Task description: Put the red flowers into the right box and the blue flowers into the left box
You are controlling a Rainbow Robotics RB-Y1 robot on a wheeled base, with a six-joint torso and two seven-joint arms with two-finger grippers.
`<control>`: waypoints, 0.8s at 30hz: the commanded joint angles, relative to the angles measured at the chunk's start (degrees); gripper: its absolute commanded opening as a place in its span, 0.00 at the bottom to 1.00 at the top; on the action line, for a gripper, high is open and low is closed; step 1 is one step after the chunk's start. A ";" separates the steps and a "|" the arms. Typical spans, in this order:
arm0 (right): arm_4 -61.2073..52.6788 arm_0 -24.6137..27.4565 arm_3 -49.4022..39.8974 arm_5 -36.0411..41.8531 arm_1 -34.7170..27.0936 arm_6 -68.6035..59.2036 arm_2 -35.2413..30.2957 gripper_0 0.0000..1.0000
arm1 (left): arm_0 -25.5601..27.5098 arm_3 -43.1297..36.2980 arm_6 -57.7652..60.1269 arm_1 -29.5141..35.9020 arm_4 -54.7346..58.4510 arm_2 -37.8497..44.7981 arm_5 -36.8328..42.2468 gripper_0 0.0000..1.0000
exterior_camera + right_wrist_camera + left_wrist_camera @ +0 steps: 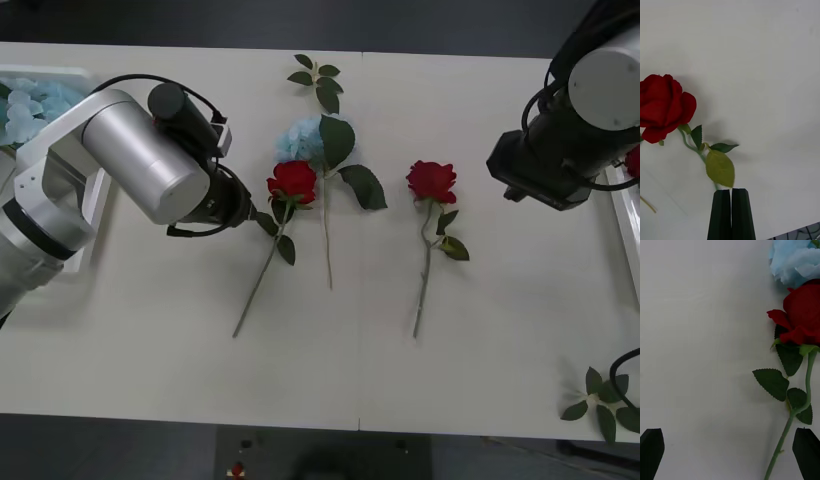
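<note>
The thin red petals are spread open at the bloom, so the robot's left gripper will reach the rose (801,318) and grab it by its green stem, beside the leaves just below the bloom.
Two red roses (292,181) (431,181) lie on the white table, blooms away from me. A blue flower (300,140) lies beside the left rose, its head touching it. My left gripper (248,208) hovers open just left of that rose (801,318), with its stem near one of the fingers (807,452). More blue flowers (28,105) rest in the left box (62,72). My right arm (560,150) is beside the right box (630,215), and my right gripper (731,195) is shut and empty above the table near the right rose (662,107).
A loose green leaf sprig (318,80) lies at the table's far edge. Another sprig (605,395) sits at the near right corner. The table's front edge runs close below the stems.
</note>
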 commanded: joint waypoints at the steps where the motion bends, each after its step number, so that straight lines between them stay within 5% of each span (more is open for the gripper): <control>1: 2.50 -0.84 -1.08 -1.40 0.45 1.37 2.57 0.49 | -3.02 2.83 0.71 -2.06 -0.68 -1.74 -2.92 1.00; 2: 3.11 -0.75 -1.08 -1.84 0.71 1.37 2.83 0.80 | -3.28 3.53 0.71 -2.67 -0.68 -2.45 -3.71 1.00; 4: 3.73 -0.40 -1.08 -2.10 1.24 1.63 3.01 0.96 | -3.98 4.67 0.89 -3.64 -0.85 -4.03 -4.85 1.00; 15: 5.66 -0.05 0.42 -2.98 4.49 2.16 7.40 0.99 | -5.74 5.64 2.29 -6.98 -2.26 -10.88 -5.91 1.00; 24: 14.71 4.26 1.91 -6.76 11.17 2.25 7.58 0.99 | -8.55 13.90 3.52 -9.79 -4.28 -15.72 -10.39 1.00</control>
